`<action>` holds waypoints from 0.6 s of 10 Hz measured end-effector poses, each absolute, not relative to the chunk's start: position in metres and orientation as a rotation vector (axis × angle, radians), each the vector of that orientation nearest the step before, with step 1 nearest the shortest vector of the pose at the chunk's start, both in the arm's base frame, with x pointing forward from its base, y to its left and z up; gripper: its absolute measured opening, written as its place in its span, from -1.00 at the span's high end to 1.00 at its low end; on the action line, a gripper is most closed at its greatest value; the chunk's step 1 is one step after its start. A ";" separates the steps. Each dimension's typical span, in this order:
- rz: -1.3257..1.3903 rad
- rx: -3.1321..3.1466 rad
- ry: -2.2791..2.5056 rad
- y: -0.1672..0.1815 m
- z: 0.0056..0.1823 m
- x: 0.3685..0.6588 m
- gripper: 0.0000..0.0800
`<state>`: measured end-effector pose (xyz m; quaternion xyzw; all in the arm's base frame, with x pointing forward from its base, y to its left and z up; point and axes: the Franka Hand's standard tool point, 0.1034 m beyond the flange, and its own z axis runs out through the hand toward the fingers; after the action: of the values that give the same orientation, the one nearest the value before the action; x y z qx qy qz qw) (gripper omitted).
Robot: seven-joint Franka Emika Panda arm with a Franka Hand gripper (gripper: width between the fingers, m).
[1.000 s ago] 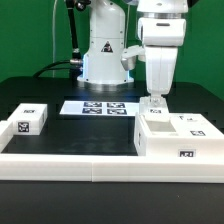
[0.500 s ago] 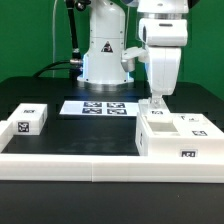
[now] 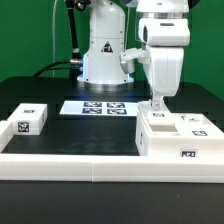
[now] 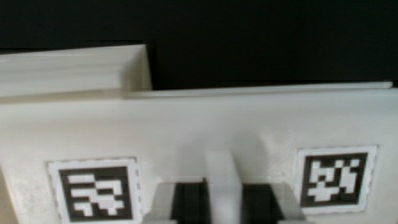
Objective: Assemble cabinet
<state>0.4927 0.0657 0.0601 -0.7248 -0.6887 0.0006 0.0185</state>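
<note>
The white panel in my gripper is crooked against the cabinet's rim (image 4: pixel 71 70) in the wrist view. I need to keep my gripper closed on the panel for now before I open.
The cabinet (image 3: pixel 182 137), a large white box with square tags, lies at the exterior view's right against the long low white rail (image 3: pixel 70 165). My gripper (image 3: pixel 157 104) stands straight down on the cabinet's far left top edge. In the wrist view the white cabinet (image 4: pixel 214 125) fills the lower two thirds of the picture, with one tag (image 4: pixel 93 188) on one side of the fingers and another tag (image 4: pixel 334 178) on the other, and the dark table above. The two dark fingers (image 4: pixel 192 202) stand close together with a narrow white strip of the cabinet pinched between them.
A small white tagged block (image 3: pixel 30 120) sits at the exterior view's left. The marker board (image 3: pixel 100 107) lies at the back in front of the robot base (image 3: pixel 105 60). The dark table (image 3: pixel 85 130) lies between them.
My gripper has shifted slightly toward the exterior view's right, and the cabinet top has shifted a little with it. Nothing else has moved.
</note>
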 end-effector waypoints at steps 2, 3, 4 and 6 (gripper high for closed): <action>-0.017 -2.232 -2.162 0.064 0.060 0.506 0.82; -0.021 -2.213 -2.184 0.064 0.061 0.513 0.82; -0.025 -2.203 -2.196 0.064 0.062 0.515 0.82; -0.021 -2.205 -2.191 0.064 0.060 0.513 0.82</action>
<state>0.5131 0.0637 0.0603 -0.7093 -0.7047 -0.0067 0.0164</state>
